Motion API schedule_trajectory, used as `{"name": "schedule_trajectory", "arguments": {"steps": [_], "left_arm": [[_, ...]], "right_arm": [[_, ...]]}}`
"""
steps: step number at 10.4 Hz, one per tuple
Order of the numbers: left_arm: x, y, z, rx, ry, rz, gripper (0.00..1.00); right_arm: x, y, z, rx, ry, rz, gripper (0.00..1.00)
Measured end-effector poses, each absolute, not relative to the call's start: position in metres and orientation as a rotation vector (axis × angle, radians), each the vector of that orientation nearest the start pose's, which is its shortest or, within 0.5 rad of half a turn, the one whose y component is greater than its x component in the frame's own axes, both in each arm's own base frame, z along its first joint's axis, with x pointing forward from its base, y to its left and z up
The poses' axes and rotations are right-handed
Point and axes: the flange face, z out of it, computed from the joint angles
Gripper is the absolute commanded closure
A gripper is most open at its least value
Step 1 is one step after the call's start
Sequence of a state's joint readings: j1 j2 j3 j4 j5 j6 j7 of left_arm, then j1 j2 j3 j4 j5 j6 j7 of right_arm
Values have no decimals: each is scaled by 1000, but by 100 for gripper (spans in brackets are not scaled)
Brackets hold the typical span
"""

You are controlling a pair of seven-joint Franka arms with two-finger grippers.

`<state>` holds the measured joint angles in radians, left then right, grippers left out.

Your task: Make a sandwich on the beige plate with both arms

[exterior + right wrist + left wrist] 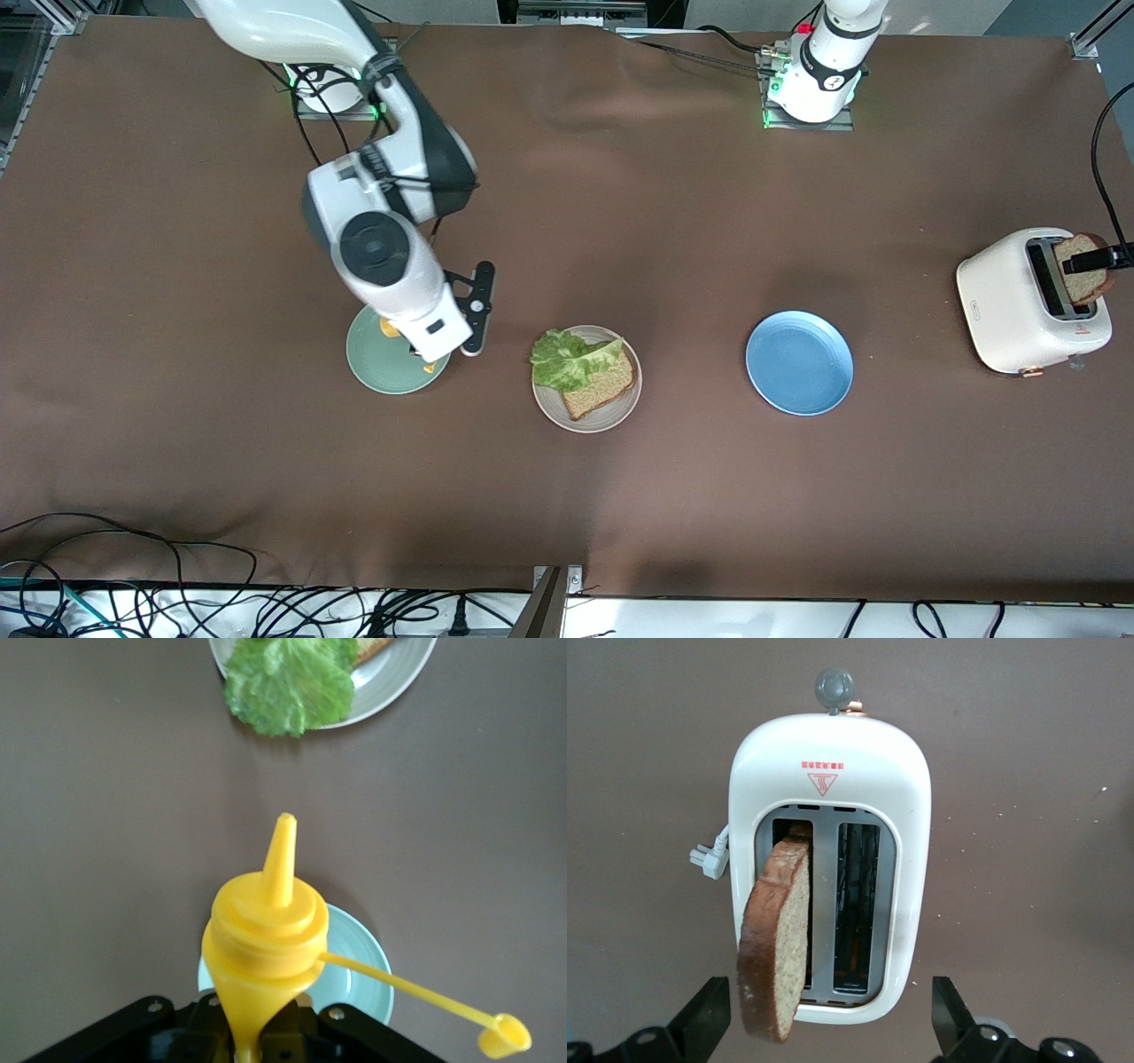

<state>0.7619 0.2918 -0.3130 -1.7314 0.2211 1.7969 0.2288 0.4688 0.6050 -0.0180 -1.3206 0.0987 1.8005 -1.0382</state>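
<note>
The sandwich on the beige plate still needs its top. My left gripper needs to grab the bread slice's crust edge above the slot next.
The beige plate lies mid-table and carries one brown bread slice with a green lettuce leaf on it. The leaf and plate rim also show in the right wrist view. My right gripper is shut on a yellow squeeze bottle over the mint-green plate, nozzle toward the beige plate. A second bread slice sticks out of the white toaster. My left gripper hangs open over it, the slice between its fingers and apart from them.
A blue plate lies bare between the beige plate and the toaster, which stands at the left arm's end of the table. The bottle's cap dangles on its strap. Cables run along the table edge nearest the front camera.
</note>
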Motion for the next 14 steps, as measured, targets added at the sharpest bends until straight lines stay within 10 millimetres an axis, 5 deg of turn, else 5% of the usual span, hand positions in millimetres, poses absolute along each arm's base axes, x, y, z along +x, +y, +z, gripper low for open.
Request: {"name": "schedule_trajectory", "arguments": {"steps": [3, 6, 7, 9, 10, 14], "left_arm": [[527, 328, 392, -3090, -180, 329, 0], [522, 347, 360, -3122, -181, 355, 0], [523, 347, 353, -3129, -177, 365, 17], [525, 345, 349, -3134, -169, 370, 82], [527, 342, 351, -3135, -160, 364, 100], [542, 329, 376, -3138, -120, 360, 100]], "right_arm": [[657, 253, 363, -1995, -2006, 6, 100], [673, 156, 351, -1742, -1994, -174, 100], [675, 118, 344, -1677, -1966, -233, 100], [670, 42, 317, -1561, -1829, -380, 100], [666, 10, 296, -1506, -1763, -456, 100], [647, -55, 202, -1327, -1663, -672, 100]]}}
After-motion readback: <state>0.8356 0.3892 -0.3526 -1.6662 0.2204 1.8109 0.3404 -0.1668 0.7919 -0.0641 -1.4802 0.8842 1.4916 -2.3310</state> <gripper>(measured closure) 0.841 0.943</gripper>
